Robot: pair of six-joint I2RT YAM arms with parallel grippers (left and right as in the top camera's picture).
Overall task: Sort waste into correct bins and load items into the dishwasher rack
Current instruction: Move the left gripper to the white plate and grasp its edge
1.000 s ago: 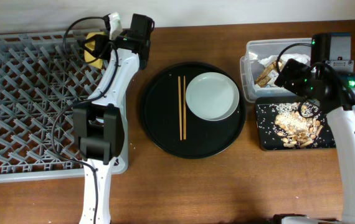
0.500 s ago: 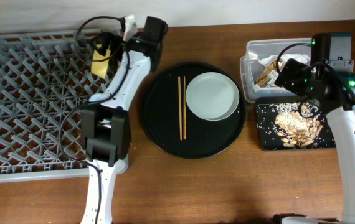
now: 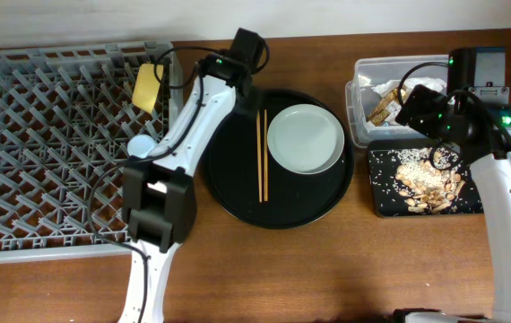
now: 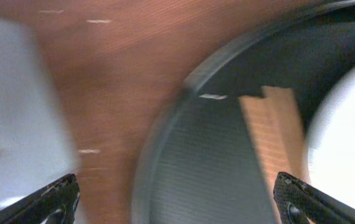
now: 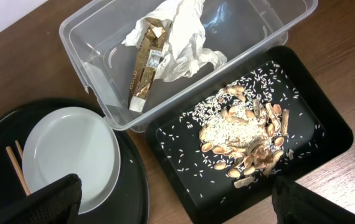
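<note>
The left gripper pinches the plate's rim on the chopsticks side next, to stand the pale plate [image 3: 305,139] on edge in the dishwasher rack.
The grey dishwasher rack [image 3: 49,179] fills the left side. A yellow bowl [image 3: 145,87] stands on edge at its back right, and a light blue cup [image 3: 138,146] sits near its right wall. My left gripper [image 3: 238,65] [image 4: 177,199] hangs open and empty over the round tray's upper left rim. The chopsticks [image 3: 262,154] [image 4: 271,143] and the pale plate [image 3: 305,139] [image 5: 71,155] lie on that tray. My right gripper [image 3: 428,112] [image 5: 180,202] is open and empty above the bins. Crumpled napkins [image 5: 177,37] lie in the clear tub [image 3: 363,112]. Food scraps and rice [image 5: 246,137] lie in the black tray [image 3: 381,202].
The large round black tray [image 3: 238,188] sits mid-table between the rack and the bins. My left arm reaches in from the front edge over the rack's right front corner. Bare wooden table [image 3: 309,269] runs along the front.
My left gripper opened, let go of the yellow bowl in the rack, and swung right to the round tray. The right arm has not moved.
</note>
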